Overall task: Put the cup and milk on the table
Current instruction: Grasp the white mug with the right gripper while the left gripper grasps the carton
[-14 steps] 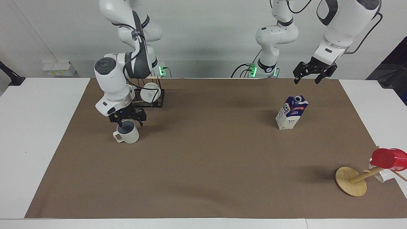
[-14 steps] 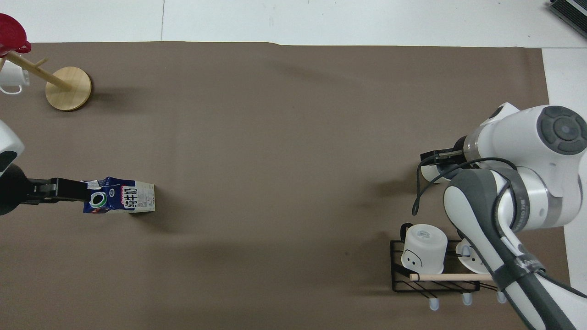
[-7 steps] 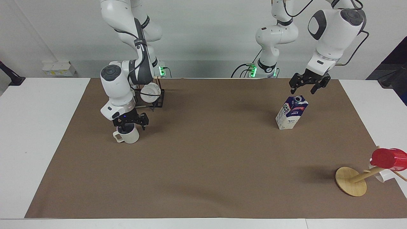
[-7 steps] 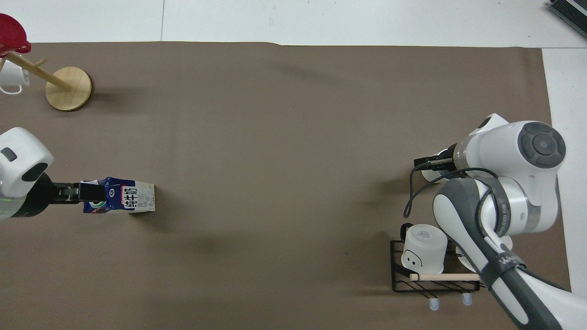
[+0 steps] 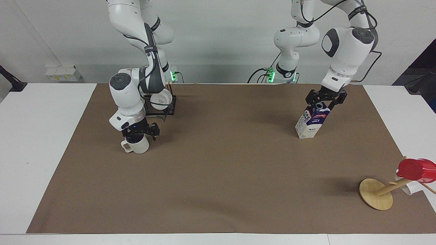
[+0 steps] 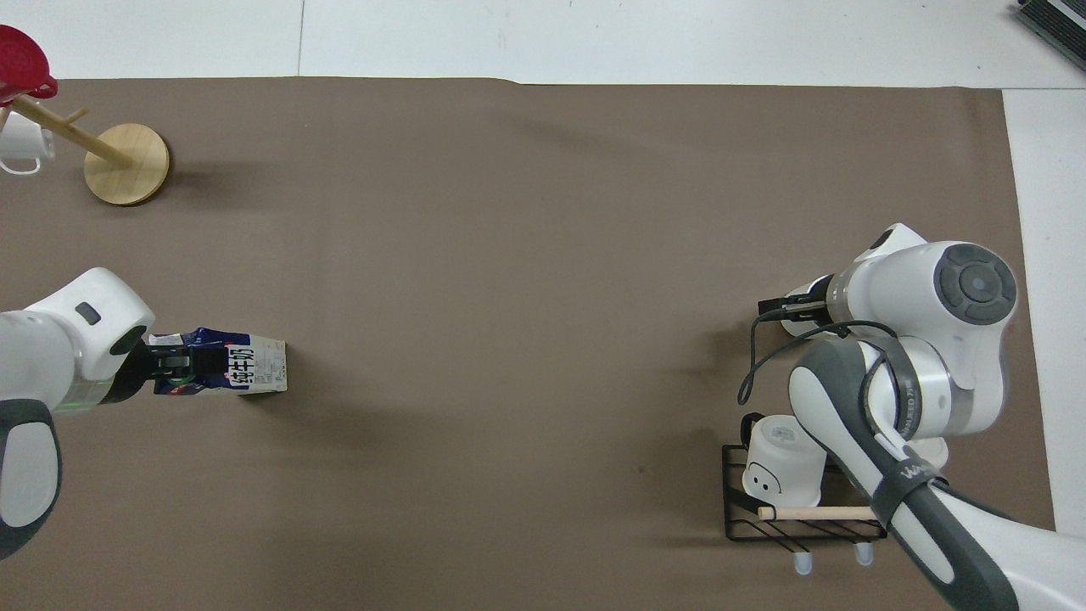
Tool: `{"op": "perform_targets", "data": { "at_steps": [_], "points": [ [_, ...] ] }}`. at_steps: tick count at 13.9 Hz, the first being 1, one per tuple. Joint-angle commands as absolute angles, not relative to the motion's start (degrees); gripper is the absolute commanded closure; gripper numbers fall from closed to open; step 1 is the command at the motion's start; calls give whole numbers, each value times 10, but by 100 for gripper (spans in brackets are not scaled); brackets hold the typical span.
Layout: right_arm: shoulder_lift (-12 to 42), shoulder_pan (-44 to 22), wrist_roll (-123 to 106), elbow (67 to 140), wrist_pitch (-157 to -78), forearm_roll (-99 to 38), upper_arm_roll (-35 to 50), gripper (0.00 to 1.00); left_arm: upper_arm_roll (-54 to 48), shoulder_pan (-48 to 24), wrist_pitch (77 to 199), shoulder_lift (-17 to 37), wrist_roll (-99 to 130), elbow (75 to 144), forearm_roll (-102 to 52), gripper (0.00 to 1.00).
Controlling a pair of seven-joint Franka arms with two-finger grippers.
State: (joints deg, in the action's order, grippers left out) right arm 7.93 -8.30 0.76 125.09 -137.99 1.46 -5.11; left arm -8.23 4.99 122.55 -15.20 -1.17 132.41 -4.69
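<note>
My left gripper's fingers stand around the milk carton's blue top point(image 6: 209, 385) and closing would catch the carton, so it is time for my left gripper to close.
The cream-white cup point(image 5: 137, 146) stands upright on the brown mat of the table point(image 5: 218, 177) toward the right arm's end, a little farther from the robots than the wire rack. My right gripper point(image 5: 139, 133) is open and low on the cup's rim, covering its mouth. The arm hides most of the cup in the overhead view. The milk point(image 5: 310, 122) stands upright on the mat toward the left arm's end; it also shows in the overhead view point(image 6: 250, 367). My left gripper point(image 5: 324, 101) is open, with its fingers on either side of the carton's blue top.
A black wire rack point(image 5: 170, 106) holding two white mugs stands next to the right arm's base. A wooden mug tree point(image 5: 376, 194) with a red cup point(image 5: 416, 169) and a white mug stands at the table's corner farthest from the robots, at the left arm's end.
Both grippers have come down: the right one from just above the cup onto its rim, the left one from well above the milk to around its top. Cup and milk have not moved.
</note>
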Motion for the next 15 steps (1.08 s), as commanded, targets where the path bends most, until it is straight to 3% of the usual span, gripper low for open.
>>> {"op": "perform_targets", "data": {
  "at_steps": [1,3,6,7,8,13,15],
  "points": [
    [75,-78,15,1260,-1390,11,-48,24,-86,55,1249,-160,-24,1339,-49,0],
    [75,-78,18,1260,-1390,11,-48,57,-86,54,1251,-159,-25,1339,-49,0],
    [75,-79,19,1260,-1390,11,-48,93,-86,51,1252,-158,-27,1338,-49,0],
    [76,-82,25,1259,-1390,11,-48,100,-86,50,1251,-158,-27,1337,-49,0],
    [77,-83,30,1258,-1390,11,-48,100,-86,50,1251,-158,-27,1336,-48,3],
    [86,-84,50,1199,-1345,11,-47,100,-86,51,1250,-154,-32,1332,-49,42],
    [73,-91,66,1178,-1308,11,-44,100,-86,51,1249,-153,-32,1330,-49,46]
  ]
}}
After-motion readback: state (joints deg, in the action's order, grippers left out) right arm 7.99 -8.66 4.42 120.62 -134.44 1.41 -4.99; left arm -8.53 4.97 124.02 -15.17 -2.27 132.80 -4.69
